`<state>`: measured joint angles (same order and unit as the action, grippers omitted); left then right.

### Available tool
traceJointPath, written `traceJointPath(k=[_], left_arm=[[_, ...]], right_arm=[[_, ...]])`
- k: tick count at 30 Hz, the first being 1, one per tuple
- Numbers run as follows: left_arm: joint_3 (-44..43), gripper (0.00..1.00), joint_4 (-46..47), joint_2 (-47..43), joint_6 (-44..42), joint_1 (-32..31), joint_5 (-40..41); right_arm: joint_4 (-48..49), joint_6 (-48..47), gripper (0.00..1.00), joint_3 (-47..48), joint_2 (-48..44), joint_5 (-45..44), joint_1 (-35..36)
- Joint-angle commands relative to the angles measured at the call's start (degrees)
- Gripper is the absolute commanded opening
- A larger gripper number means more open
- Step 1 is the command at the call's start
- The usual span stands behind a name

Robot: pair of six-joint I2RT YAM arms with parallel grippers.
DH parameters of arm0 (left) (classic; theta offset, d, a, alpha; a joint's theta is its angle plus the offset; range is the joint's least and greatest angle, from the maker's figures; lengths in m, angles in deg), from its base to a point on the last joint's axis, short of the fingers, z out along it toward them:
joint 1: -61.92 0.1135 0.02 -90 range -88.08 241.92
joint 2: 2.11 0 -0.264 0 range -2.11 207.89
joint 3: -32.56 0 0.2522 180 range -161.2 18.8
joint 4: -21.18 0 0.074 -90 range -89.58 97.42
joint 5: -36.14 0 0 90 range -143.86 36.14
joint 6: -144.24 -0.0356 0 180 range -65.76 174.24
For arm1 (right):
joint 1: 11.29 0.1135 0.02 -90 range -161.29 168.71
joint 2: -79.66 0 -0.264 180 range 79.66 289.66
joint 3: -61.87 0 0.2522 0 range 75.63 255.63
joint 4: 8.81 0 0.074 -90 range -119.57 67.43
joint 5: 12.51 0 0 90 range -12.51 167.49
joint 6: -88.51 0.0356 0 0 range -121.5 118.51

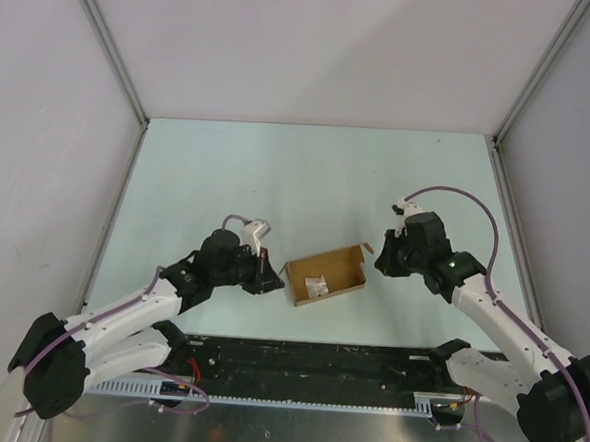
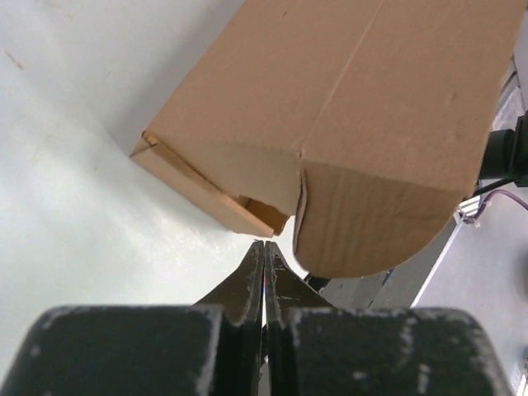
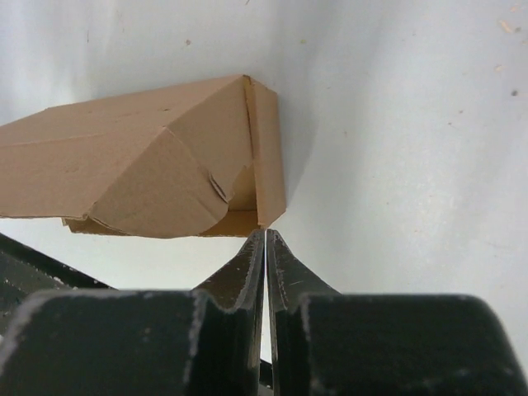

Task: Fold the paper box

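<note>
The paper box (image 1: 334, 269) would stay where it lies if I lifted my left gripper now, because my shut fingers are outside the box, below the flap.
The paper box (image 1: 334, 269) is a small oblong brown carton lying near the table's front middle, its top open. My left gripper (image 1: 273, 278) is shut and empty, with its tips at the box's left end. In the left wrist view the gripper (image 2: 264, 244) points at the box (image 2: 346, 99), just below a rounded end flap (image 2: 371, 223). My right gripper (image 1: 381, 260) is shut and empty at the box's right end. In the right wrist view its tips (image 3: 266, 234) sit right at the lower corner of the box's (image 3: 99, 165) end panel.
A tiny white wad of paper (image 1: 317, 285) lies inside the box. A black rail (image 1: 306, 362) runs along the table's near edge between the arm bases. White walls enclose the pale table (image 1: 308, 172) on three sides.
</note>
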<state>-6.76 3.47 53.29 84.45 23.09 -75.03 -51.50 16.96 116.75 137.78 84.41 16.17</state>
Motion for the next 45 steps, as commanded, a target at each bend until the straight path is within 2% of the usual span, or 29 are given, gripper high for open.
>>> traceJointPath(k=[1,6,11,16,20,23,27,34,45], left_arm=[[2.0,0.02,-2.1,-2.6,2.0,-0.3,1.8],[3.9,0.0,-5.3,-3.2,5.5,-0.3,8.9],[3.0,0.0,-8.8,-5.5,9.9,0.0,20.8],[-4.6,0.0,-12.2,-8.8,8.6,0.5,29.0],[-12.4,0.0,-12.4,-9.3,4.0,0.8,33.2],[-19.2,0.0,-12.3,-6.5,0.6,0.9,32.5],[-25.8,0.0,-11.1,0.7,-1.4,0.9,26.5],[-25.4,0.0,-7.7,4.4,-0.3,-1.2,20.2],[-21.8,0.0,-4.8,7.5,0.2,-4.3,16.7]], right_arm=[[0.4,2.1,0.08,0.2,-3.1,-3.9,-1.0],[0.9,4.1,0.1,0.3,-5.7,-8.0,-1.7],[3.4,4.5,0.15,0.9,-8.5,-12.5,-1.8],[7.7,1.0,0.17,3.9,-8.6,-8.9,-1.0],[11.8,-0.3,0.17,5.4,-8.5,-4.9,1.5],[15.6,-0.9,0.17,5.5,-8.6,-3.7,4.1],[19.8,-2.4,0.17,5.5,-7.5,-5.3,7.6],[20.3,-3.2,0.17,6.3,-3.2,-5.2,10.8],[17.7,-3.8,0.17,6.2,0.4,-5.1,12.3]])
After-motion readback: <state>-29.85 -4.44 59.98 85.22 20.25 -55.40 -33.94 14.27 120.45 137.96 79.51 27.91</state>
